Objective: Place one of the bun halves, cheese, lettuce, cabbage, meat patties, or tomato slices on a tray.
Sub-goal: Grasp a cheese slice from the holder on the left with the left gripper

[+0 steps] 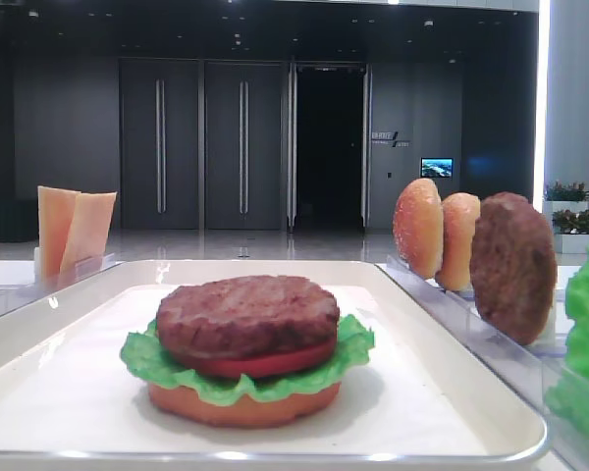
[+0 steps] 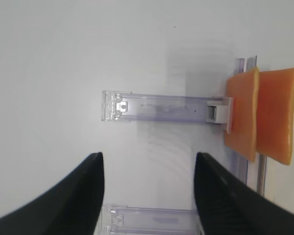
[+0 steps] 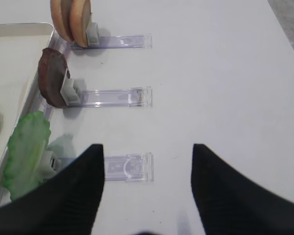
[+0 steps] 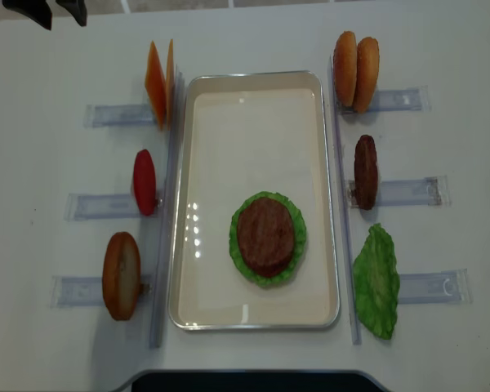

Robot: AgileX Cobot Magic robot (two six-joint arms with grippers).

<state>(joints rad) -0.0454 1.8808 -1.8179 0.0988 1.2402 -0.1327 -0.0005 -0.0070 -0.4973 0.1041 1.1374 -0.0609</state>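
My left gripper needs to grab the cheese slice by its free upper edge (image 4: 170, 77) next. The clear rack is clamping the bottom of the slice.
On the white tray (image 4: 253, 90) lies a stack: flat bun half (image 1: 240, 407), lettuce (image 1: 147, 358), tomato slice (image 1: 265, 363) and a meat patty (image 4: 265, 237) on top. Two cheese slices (image 2: 242, 112) stand in the left rack. My left gripper (image 2: 148, 159) hangs open and empty over the table, left of the cheese. Beside the tray's right side stand two bun halves (image 3: 71, 19), a patty (image 3: 51, 83) and a lettuce leaf (image 3: 27, 147). My right gripper (image 3: 148, 147) is open and empty beside that leaf.
Clear plastic racks (image 4: 114, 114) line both long sides of the tray. The left ones also hold a tomato slice (image 4: 144, 181) and a bun half (image 4: 121, 275). A clear holder (image 3: 127, 166) lies just ahead of my right gripper's fingertips.
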